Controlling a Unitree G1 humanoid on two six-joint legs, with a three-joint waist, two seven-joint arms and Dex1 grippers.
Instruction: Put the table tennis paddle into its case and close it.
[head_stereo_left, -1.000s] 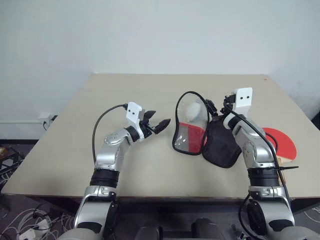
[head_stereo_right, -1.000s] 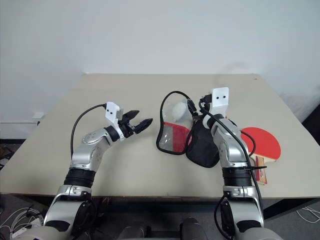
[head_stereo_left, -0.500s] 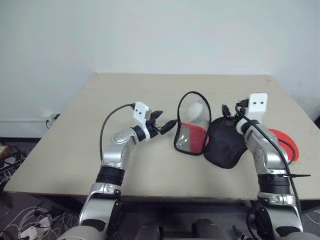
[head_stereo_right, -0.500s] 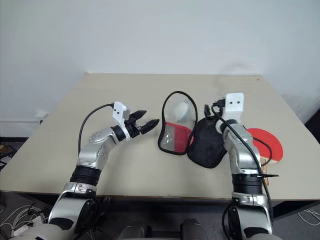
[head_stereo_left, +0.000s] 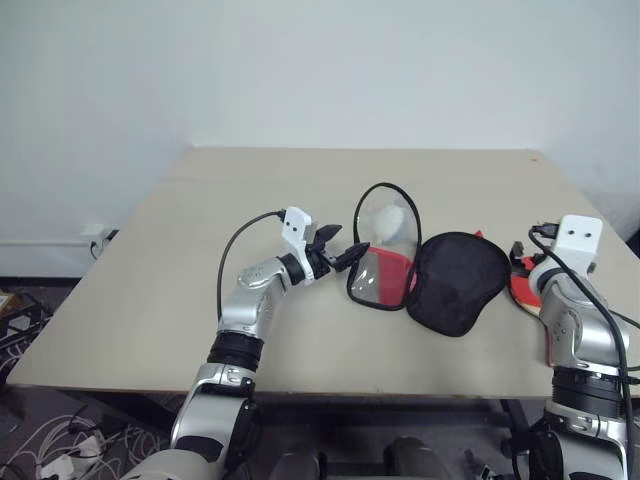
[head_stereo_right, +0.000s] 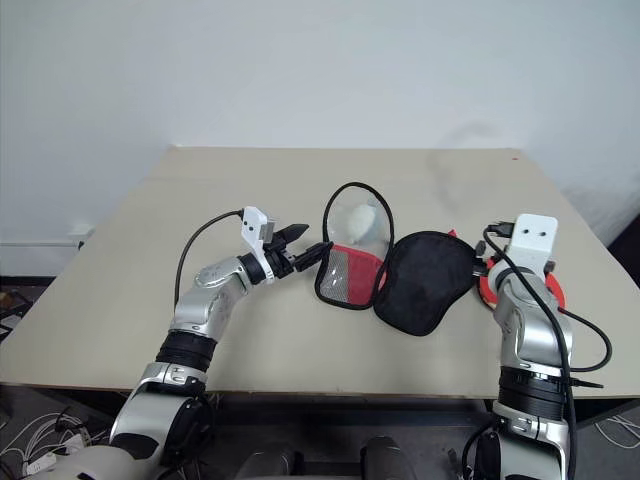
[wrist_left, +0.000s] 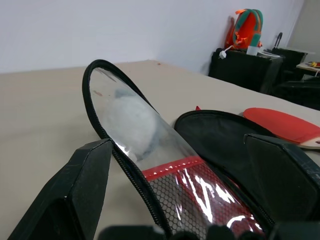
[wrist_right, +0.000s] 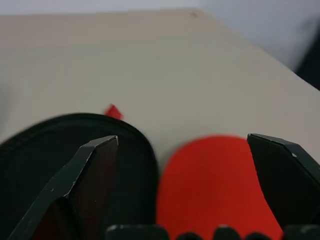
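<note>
Next, my right gripper grips the paddle by its narrow handle (head_stereo_left: 548, 350), as the paddle's red side spreads wider than my fingers.
The case lies unzipped at mid-table. One half (head_stereo_left: 383, 245) stands tilted up, showing a clear window over red mesh, and the black-lined half (head_stereo_left: 455, 288) lies flat beside it. My left gripper (head_stereo_left: 345, 244) is open at the raised half's zip edge (wrist_left: 130, 175), which runs between its fingers (wrist_left: 85, 190). The table tennis paddle (wrist_right: 215, 185) lies to the right of the case, its red face partly hidden under my right arm. Just above the paddle, by the black half's rim, my right gripper (wrist_right: 182, 145) hangs open and empty.
The beige table (head_stereo_left: 200, 250) has bare room on its left and far sides, and its right edge runs close to the paddle. A white wall stands behind. In the left wrist view, dark furniture and a backpack (wrist_left: 247, 27) stand beyond the table.
My right arm has swung right, off the case's black half and over to the paddle, tipping downward. My left gripper has crept right up to the raised half's edge.
</note>
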